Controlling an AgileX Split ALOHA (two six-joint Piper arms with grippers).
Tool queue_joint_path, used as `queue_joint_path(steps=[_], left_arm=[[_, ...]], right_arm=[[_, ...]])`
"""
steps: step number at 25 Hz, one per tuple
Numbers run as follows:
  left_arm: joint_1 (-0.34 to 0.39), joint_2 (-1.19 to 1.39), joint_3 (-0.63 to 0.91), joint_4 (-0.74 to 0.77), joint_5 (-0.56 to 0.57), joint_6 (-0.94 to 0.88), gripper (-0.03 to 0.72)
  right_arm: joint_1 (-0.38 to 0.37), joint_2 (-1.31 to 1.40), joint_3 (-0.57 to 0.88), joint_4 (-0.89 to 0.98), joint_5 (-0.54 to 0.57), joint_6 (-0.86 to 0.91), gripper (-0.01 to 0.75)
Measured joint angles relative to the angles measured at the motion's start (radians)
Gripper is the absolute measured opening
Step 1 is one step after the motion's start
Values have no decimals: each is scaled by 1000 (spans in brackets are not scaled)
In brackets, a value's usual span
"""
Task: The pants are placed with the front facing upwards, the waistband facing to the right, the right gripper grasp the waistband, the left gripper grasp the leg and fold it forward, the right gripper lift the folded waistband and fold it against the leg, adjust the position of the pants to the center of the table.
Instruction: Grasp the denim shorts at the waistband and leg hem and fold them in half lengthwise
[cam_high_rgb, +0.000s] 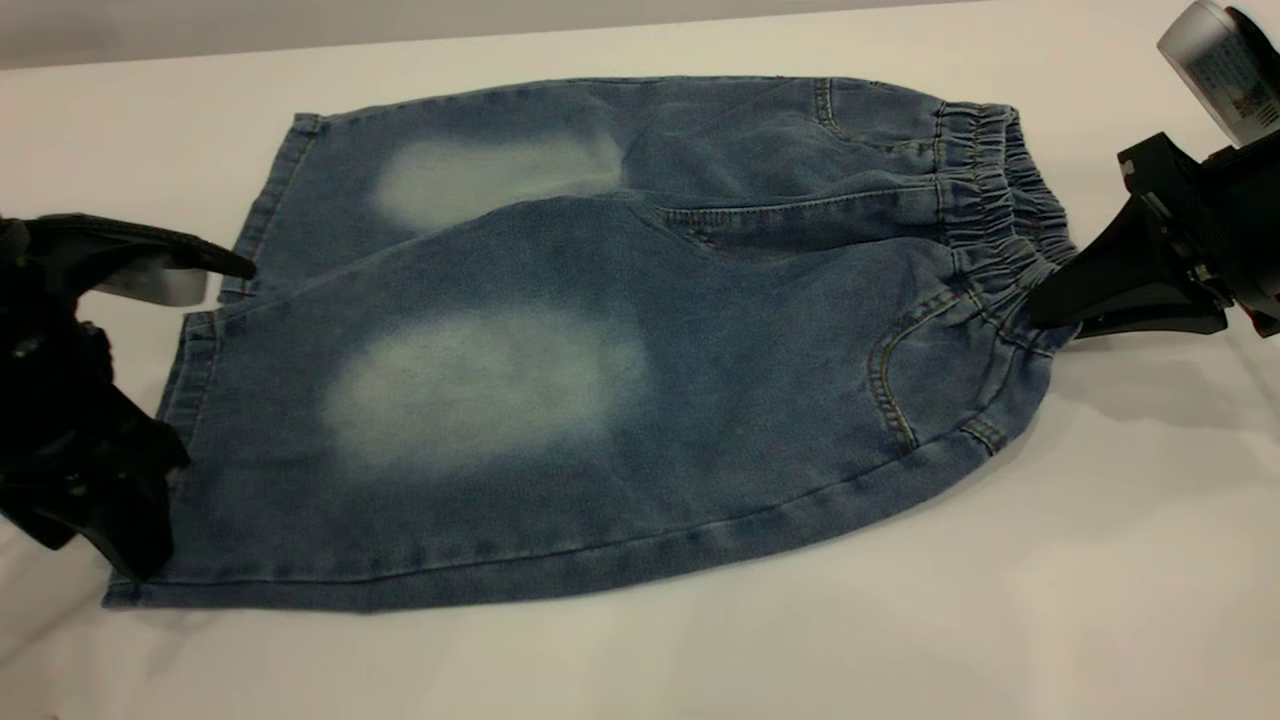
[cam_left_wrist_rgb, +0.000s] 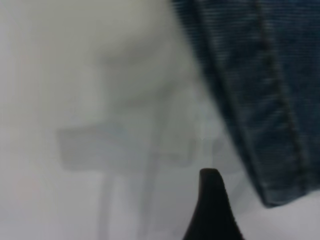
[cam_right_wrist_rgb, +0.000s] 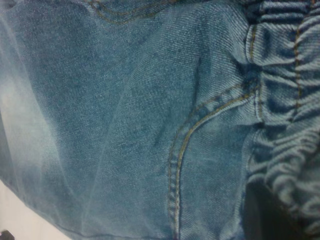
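Note:
The near leg of the pants needs to be folded over the other leg (cam_high_rgb: 492, 174). My left gripper needs to grab it by the leg's stitched hem (cam_high_rgb: 182, 386) next.
The blue denim pants (cam_high_rgb: 600, 400) lie flat on the white table (cam_high_rgb: 1100, 560), with the legs to the left and the near leg overlapping the far one. The gathered waistband (cam_high_rgb: 985, 190) is at the right. My right gripper (cam_high_rgb: 1040, 312) is shut on the waistband's near end, which bunches toward its tips. The right wrist view shows the pocket seam (cam_right_wrist_rgb: 180, 165) and the ruffled waistband (cam_right_wrist_rgb: 290, 100) over a dark finger (cam_right_wrist_rgb: 262, 212). My left gripper (cam_high_rgb: 195, 420) stands open astride the near leg's hem. In the left wrist view one finger (cam_left_wrist_rgb: 212, 210) sits beside that hem (cam_left_wrist_rgb: 260, 100).
The right arm's silver labelled cylinder (cam_high_rgb: 1220, 60) sits at the far right above the table. Bare table surface (cam_high_rgb: 700, 660) extends in front of the pants, and a strip of it behind them. The table's back edge (cam_high_rgb: 300, 40) runs along the top.

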Motion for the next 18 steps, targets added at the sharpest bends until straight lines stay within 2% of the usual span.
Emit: queue_joint_path(steps=[6,18], left_arm=[[-72,4,-2,16,-12,3,451],[-73,86,-6,37,-4,-1,451]], right_arm=[[0,0,0,0,-1,0,36],[0,0,0,-19,0,0,36]])
